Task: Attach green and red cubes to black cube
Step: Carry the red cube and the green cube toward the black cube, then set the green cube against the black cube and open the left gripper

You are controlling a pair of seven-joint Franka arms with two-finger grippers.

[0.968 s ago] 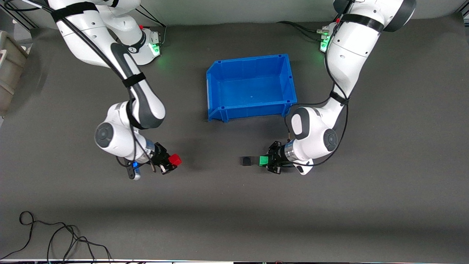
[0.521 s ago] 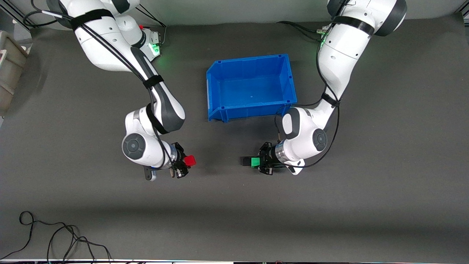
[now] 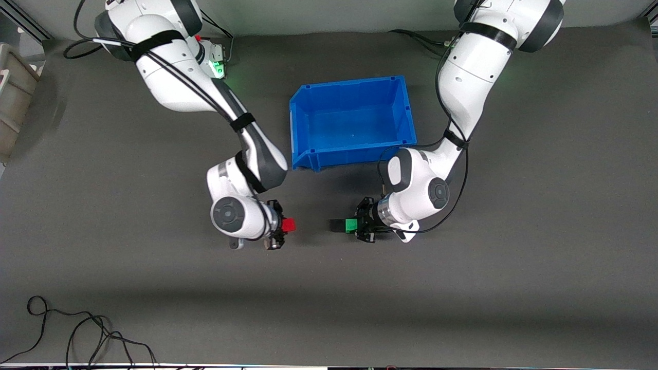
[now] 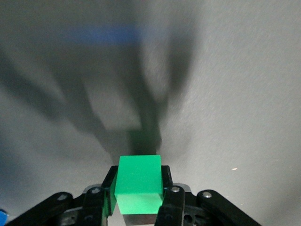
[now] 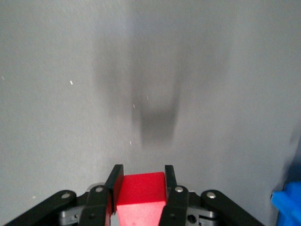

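The red cube is short of the black cube's side, so my right gripper should move it about 9 cm across, toward the black cube, and lower it about 6 cm before letting go.
The black cube [image 3: 336, 225] sits on the dark table mat, nearer the front camera than the blue bin. My left gripper [image 3: 354, 225] is shut on the green cube [image 3: 351, 224], low over the mat, with the green cube right up against the black cube's side toward the left arm's end. In the left wrist view the green cube [image 4: 138, 183] sits between the fingers of the left gripper [image 4: 138, 176], with the black cube [image 4: 144, 142] just below it, at the picture's bottom edge. My right gripper [image 3: 284, 224] is shut on the red cube [image 3: 289, 224], a gap away from the black cube toward the right arm's end. The red cube [image 5: 141, 187] fills the right gripper [image 5: 142, 176].
An empty blue bin [image 3: 308, 97] stands farther from the front camera than the cubes, between the two arms. A grey container [image 3: 15, 92] sits at the right arm's end of the table. A black cable [image 3: 77, 334] lies near the table's front edge.
Both arms have moved toward the black cube. The green cube has closed the gap and now meets the black cube. The red cube has come much closer to it.
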